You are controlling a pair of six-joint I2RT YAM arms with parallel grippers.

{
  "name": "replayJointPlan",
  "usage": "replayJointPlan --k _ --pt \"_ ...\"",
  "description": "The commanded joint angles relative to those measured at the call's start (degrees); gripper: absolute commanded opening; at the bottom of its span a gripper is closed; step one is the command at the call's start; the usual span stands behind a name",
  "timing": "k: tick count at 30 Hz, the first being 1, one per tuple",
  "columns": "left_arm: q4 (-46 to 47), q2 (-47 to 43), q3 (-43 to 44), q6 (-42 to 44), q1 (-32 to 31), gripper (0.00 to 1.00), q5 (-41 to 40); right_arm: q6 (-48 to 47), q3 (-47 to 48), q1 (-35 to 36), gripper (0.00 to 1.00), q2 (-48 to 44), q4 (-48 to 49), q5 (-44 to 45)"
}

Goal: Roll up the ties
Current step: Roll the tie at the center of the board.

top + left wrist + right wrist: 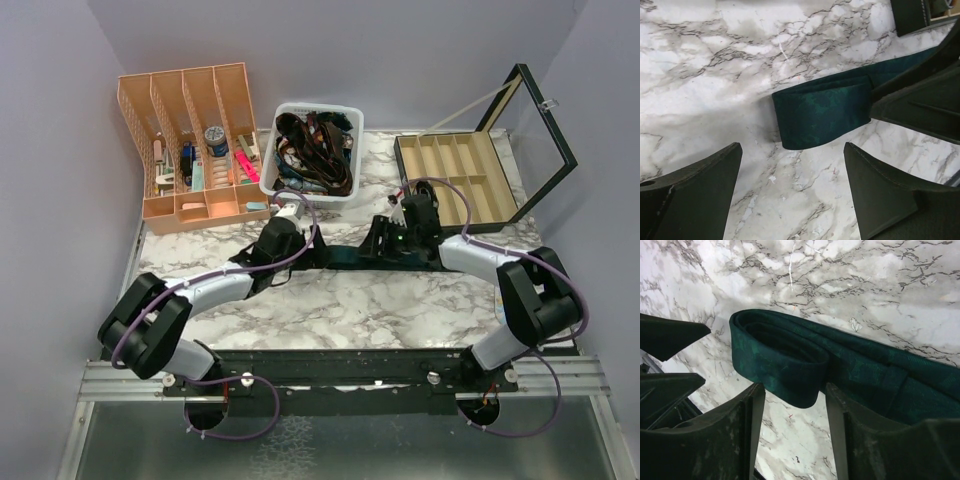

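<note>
My left gripper grips the roll's folded end next, layers together, to shift the tie unopened for further rolling.
A dark teal tie lies across the middle of the marble table, between my two grippers. Its end is turned into a loose flat roll, seen as a folded end in the left wrist view. My left gripper hangs just short of that end, open, with only bare marble between its fingers. My right gripper is open too, and the lower edge of the roll reaches in between its fingertips. From above, the left gripper and the right gripper face each other closely.
A white basket at the back centre holds several other ties. An orange desk organiser stands back left. A dark compartment box with its lid raised sits back right. Purple cables run along both arms.
</note>
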Motion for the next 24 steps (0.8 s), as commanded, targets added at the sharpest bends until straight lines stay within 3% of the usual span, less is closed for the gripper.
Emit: replayJointPlan --k 1,8,24 --pt "7.7 2.2 -0.1 0.3 1.2 0.84 8.4 -1.3 2.0 -0.1 0.51 3.2 0.6 -2.9" --pt "11.8 4.9 -1.2 -0.8 3.1 0.84 10.7 -2.6 3.0 -0.1 0.38 4.9 -0.7 2.0" --pt "20.0 14.1 0.0 -2.2 3.9 0.84 16.9 -5.2 3.5 -0.1 0.32 7.9 -3.5 5.5"
